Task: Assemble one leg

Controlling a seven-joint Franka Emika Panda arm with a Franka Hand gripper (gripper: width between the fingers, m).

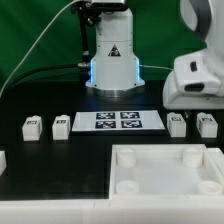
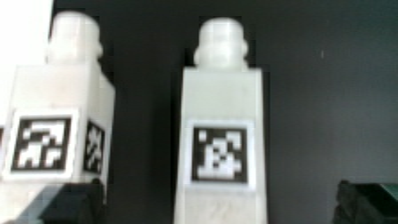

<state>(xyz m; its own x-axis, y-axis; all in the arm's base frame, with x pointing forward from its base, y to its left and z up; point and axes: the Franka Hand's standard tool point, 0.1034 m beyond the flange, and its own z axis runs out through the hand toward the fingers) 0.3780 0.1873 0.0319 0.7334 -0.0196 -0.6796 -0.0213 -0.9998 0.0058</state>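
The middle leg's rounded tip should stay free to go into the white panel's socket, so my gripper will grab the middle leg's tagged body (image 2: 219, 157).
In the wrist view two white legs lie side by side on the black table, each with a black-and-white tag and a rounded tip. One leg (image 2: 222, 120) lies in the middle, between my dark fingers (image 2: 370, 200). The other leg (image 2: 54, 115) lies beside it. My gripper (image 2: 217, 205) is open and astride the middle leg, not closed on it. In the exterior view the arm's white hand (image 1: 196, 80) hangs over two legs (image 1: 177, 124) (image 1: 206, 124) at the exterior view's right; its fingers are hidden there.
Two more legs (image 1: 33, 125) (image 1: 61, 125) lie at the exterior view's left. The marker board (image 1: 120, 121) lies mid-table. The large white square panel (image 1: 165, 185) with round sockets lies at the front. A white piece (image 1: 3, 158) shows at the left edge. The robot's base (image 1: 113, 60) stands behind.
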